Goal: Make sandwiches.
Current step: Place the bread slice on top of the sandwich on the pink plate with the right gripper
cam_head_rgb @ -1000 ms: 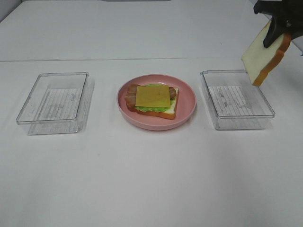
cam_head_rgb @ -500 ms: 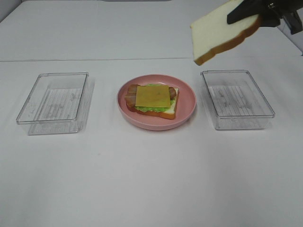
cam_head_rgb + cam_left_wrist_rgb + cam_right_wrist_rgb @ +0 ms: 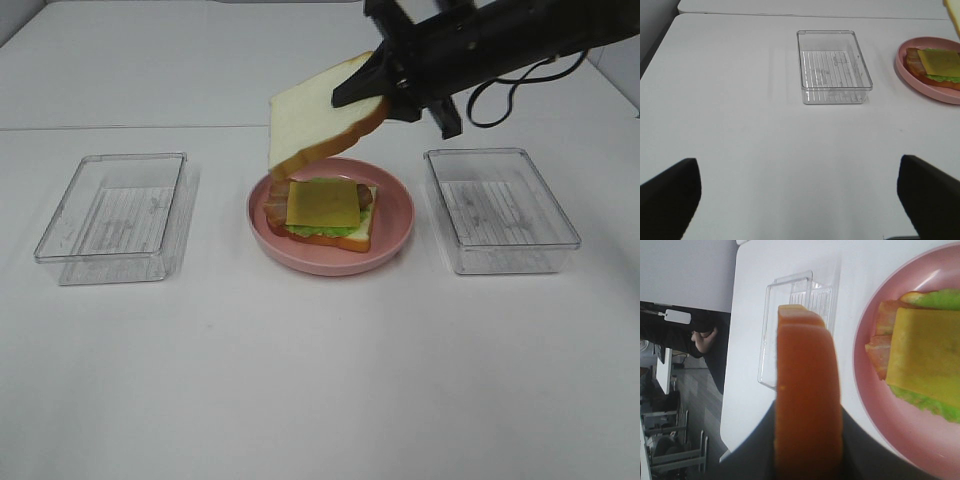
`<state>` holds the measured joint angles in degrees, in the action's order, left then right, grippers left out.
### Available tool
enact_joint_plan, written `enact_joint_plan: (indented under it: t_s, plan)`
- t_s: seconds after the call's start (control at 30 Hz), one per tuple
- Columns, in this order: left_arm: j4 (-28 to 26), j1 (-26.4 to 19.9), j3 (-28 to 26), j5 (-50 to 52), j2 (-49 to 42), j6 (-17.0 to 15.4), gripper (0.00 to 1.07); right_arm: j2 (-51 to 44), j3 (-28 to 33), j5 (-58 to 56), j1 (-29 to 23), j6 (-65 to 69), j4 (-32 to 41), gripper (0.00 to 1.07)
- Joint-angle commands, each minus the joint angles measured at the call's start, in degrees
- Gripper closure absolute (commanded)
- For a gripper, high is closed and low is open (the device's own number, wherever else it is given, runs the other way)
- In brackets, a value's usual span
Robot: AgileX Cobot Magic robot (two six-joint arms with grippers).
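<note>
The tilted bread slice hangs high above the yellow cheese square [image 3: 322, 202], its lower crust [image 3: 318, 152] short of it, so the slice comes down before my right gripper opens.
An open sandwich [image 3: 322, 213] lies on the pink plate [image 3: 395, 215]: bread, green lettuce, bacon and a yellow cheese square [image 3: 322, 202] on top. It also shows in the left wrist view [image 3: 935, 67] and the right wrist view [image 3: 922, 360]. My right gripper [image 3: 368, 85] is shut on a white bread slice [image 3: 315, 125] with orange-brown crust [image 3: 807, 405], held tilted above the plate's left part. My left gripper [image 3: 795, 200] is open and empty, well left of the plate; its dark fingers [image 3: 670, 192] frame bare table.
A clear plastic tray [image 3: 115, 215] stands left of the plate, also in the left wrist view [image 3: 832, 65]. Another clear tray [image 3: 500, 210] stands right of the plate. The right arm and its cable [image 3: 510, 95] reach over the table's back right.
My right gripper has carried the bread slice leftward and down, from over the right tray to just above the plate and open sandwich.
</note>
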<state>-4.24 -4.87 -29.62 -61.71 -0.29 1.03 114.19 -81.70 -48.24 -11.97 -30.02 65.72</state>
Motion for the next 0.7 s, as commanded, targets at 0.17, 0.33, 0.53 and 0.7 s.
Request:
enact_joint_plan:
  t_s: [0.17,0.33,0.53,0.7]
  plan:
    - [-0.69,-0.11,0.06,0.34,-1.26,-0.06,0.06,9.51,-7.45,0.46,-2.23,1.55,1.95,1.07]
    - [-0.69,-0.11,0.06,0.34,-1.26,-0.06,0.06,13.46,-9.28,0.8,-2.12,2.12,1.83,1.07]
    - [-0.69,-0.11,0.06,0.34,-1.26,-0.06,0.06,15.81,-9.91,3.61,-2.06,2.06,1.03,1.07]
    - [-0.69,-0.11,0.06,0.34,-1.26,-0.06,0.06,15.81,-9.91,4.13,-2.06,2.01,-0.92,1.07]
